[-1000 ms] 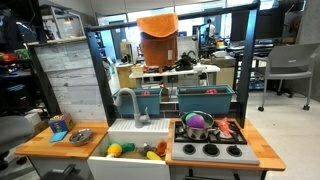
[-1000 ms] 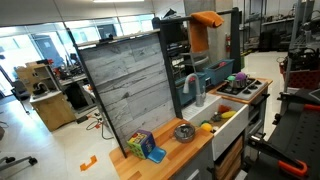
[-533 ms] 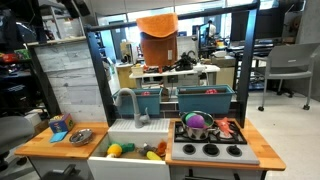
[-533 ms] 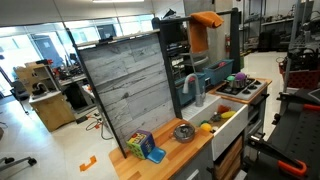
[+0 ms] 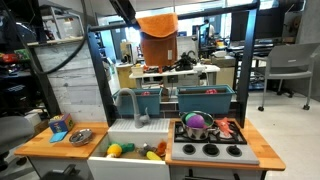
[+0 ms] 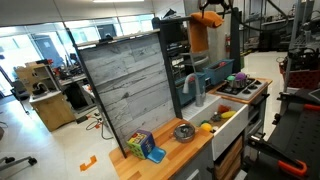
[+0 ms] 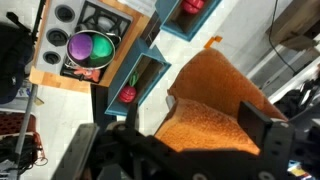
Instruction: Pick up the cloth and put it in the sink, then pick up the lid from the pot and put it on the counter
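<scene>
The gripper isn't ready to close on the top fold of the orange cloth [image 5: 157, 30] and should move about 6 cm outward and about 5 cm to the right first: it is still off to the side of that fold, so it would miss the fold if it closed now.
The orange cloth [image 5: 157, 30] hangs draped over the top of the toy kitchen, and shows in both exterior views [image 6: 203, 28]. My gripper [image 7: 193, 128] hovers just above it, open, with the cloth [image 7: 215, 100] showing between the two fingers and nothing gripped. In an exterior view the gripper [image 6: 213, 9] shows at the top edge, over the cloth. The white sink [image 5: 128, 132] with its grey faucet [image 5: 126, 100] lies far below. A small silver bowl [image 5: 81, 136] sits on the wooden counter [image 5: 40, 146] beside the sink.
A silver pot [image 5: 197, 124] with purple and green contents stands on the grey stove top [image 5: 212, 150]. Toy food lies in the sink. Two teal bins [image 5: 205, 100] sit on the shelf behind. A colourful block rests at the counter's end, near a tall grey panel [image 6: 130, 85].
The arm has come into both exterior views at the top and now hangs over the cloth. The cloth, pot and other things have not moved.
</scene>
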`<state>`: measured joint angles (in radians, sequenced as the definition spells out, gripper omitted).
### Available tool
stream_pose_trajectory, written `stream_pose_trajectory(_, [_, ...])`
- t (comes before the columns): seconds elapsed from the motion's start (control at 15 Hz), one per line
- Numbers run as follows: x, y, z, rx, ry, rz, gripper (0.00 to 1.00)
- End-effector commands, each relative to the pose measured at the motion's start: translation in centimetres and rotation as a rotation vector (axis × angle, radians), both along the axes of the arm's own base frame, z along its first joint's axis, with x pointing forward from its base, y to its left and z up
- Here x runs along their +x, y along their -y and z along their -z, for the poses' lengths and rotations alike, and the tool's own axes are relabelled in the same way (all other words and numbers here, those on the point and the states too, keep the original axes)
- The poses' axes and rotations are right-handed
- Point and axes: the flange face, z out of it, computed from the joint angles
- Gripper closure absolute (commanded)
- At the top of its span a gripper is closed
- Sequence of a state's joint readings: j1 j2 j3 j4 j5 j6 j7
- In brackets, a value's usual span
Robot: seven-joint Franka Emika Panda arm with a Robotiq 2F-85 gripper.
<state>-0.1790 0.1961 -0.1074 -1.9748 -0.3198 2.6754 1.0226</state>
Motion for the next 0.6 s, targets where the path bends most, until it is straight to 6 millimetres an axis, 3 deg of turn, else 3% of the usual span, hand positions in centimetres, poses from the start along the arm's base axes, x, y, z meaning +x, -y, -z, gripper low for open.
stream_pose_trajectory(0.0, [4.1,1.8,0.1,-0.089,0.097,0.132,0.00])
stream_pose_trajectory(0.2, [5.9,2.4,-0.3,-0.162,0.162,0.251,0.00])
stream_pose_trajectory(0.27, [6.3,2.2,-0.3,-0.172,0.175,0.285,0.25])
stream_pose_trajectory(0.33, [6.6,2.1,-0.2,-0.182,0.184,0.304,0.26])
stream_pose_trajectory(0.53, [7.1,1.8,0.5,-0.196,0.197,0.346,0.49])
